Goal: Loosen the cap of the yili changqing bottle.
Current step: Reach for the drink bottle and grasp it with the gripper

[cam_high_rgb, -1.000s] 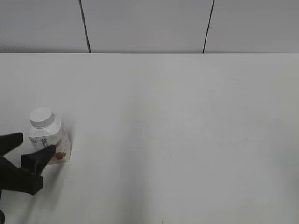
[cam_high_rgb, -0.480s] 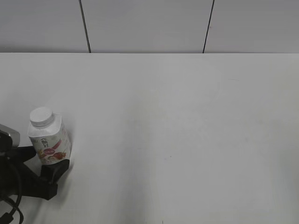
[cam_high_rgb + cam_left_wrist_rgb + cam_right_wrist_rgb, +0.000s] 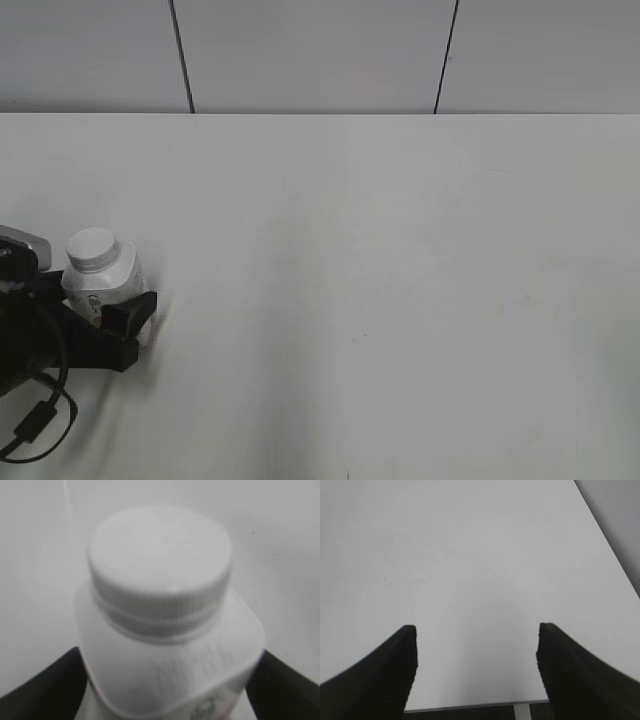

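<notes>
The cap of the yili changqing bottle needs to stay free for twisting. My left gripper should next pick up the bottle by its body (image 3: 108, 292) (image 3: 167, 672).
The yili changqing bottle (image 3: 105, 285) stands upright at the table's left edge, white with a red-pink label. Its white cap (image 3: 92, 248) is on the neck. My left gripper (image 3: 100, 318) is open, with one black jaw on each side of the bottle's body below the shoulders. In the left wrist view the cap (image 3: 160, 555) and bottle (image 3: 170, 670) fill the frame between the jaws (image 3: 167, 690). I cannot tell whether the jaws touch the bottle. My right gripper (image 3: 476, 630) is open and empty over bare table, out of the exterior view.
The white table (image 3: 380, 280) ends at a grey panelled wall (image 3: 320, 50) at the back. The right wrist view shows the table's near edge (image 3: 470, 705) and its right edge (image 3: 615, 565).
My left gripper has moved forward from the lower left until its jaws flank the bottle. The bottle rocked slightly and stands upright. The right arm has not come into the exterior view.
</notes>
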### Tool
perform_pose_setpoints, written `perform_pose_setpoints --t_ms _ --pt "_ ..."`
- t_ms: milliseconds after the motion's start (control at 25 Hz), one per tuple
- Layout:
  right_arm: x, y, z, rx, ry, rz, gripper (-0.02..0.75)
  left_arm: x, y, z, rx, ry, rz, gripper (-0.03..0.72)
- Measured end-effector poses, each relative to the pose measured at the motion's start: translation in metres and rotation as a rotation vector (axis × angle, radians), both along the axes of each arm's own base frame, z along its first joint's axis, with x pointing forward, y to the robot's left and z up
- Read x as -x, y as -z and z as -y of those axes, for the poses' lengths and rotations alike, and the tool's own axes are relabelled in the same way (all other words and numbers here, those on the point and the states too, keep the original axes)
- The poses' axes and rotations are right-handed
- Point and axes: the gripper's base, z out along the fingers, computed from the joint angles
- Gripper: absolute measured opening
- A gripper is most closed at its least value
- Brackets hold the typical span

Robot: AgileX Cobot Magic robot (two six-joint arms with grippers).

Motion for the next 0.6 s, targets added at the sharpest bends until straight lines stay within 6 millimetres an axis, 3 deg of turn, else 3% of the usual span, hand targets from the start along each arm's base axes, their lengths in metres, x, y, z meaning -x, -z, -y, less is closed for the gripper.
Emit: perform_pose_setpoints --t_ms 320,600 --pt "0.000 0.000 0.000 0.000 0.000 0.000 0.586 -0.003 -0.001 0.001 0.004 0.000 0.012 0.581" --pt "0.000 0.000 0.000 -0.001 0.000 0.000 0.586 0.009 0.002 -0.001 -0.004 0.014 -0.020 0.482"
